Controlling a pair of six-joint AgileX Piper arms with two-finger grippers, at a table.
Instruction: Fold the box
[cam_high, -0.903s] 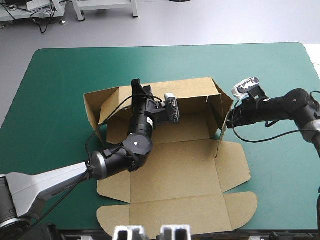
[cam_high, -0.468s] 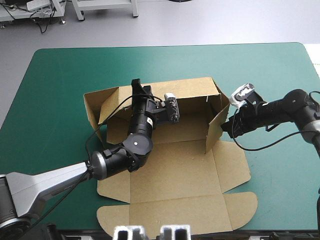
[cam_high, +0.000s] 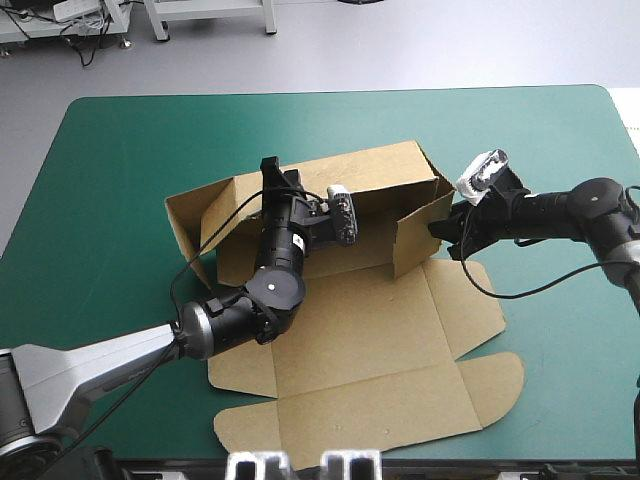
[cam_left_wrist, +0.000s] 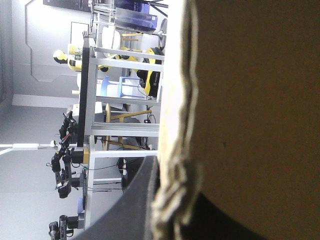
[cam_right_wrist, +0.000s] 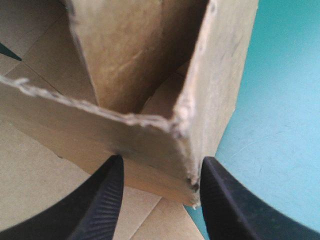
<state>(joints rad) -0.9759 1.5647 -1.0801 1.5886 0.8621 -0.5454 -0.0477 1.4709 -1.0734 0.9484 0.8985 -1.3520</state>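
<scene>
I will grab the box by its upright side flap's corner (cam_high: 437, 205) next with my right gripper, so the box's flat front panel stays free to fold.
The brown box (cam_high: 370, 330) lies partly formed on the teal-green cover, its back wall (cam_high: 350, 170) raised and its front panels flat. My left gripper (cam_high: 271, 168) reaches over the left part of that back wall. In the left wrist view the wall's edge (cam_left_wrist: 177, 150) runs between my left gripper's (cam_left_wrist: 172, 200) black fingers (cam_left_wrist: 137, 205), which are shut on it. My right gripper (cam_high: 440, 228) is at the box's right end, against the upright side flap (cam_high: 420, 235). In the right wrist view my right gripper (cam_right_wrist: 161, 161) stands open, with the flap's corner (cam_right_wrist: 180, 125) between its fingers.
The box's left flap (cam_high: 185, 225) stands tilted outward. Its front lid panel (cam_high: 370, 410) with rounded tabs reaches close to the table's near edge. Bare teal-green cover (cam_high: 560, 330) lies to the right of and behind the box.
My right gripper has moved left and swung the right side flap inward to stand across the box's end. The whole sheet has turned slightly. The left gripper has stayed on the back wall.
</scene>
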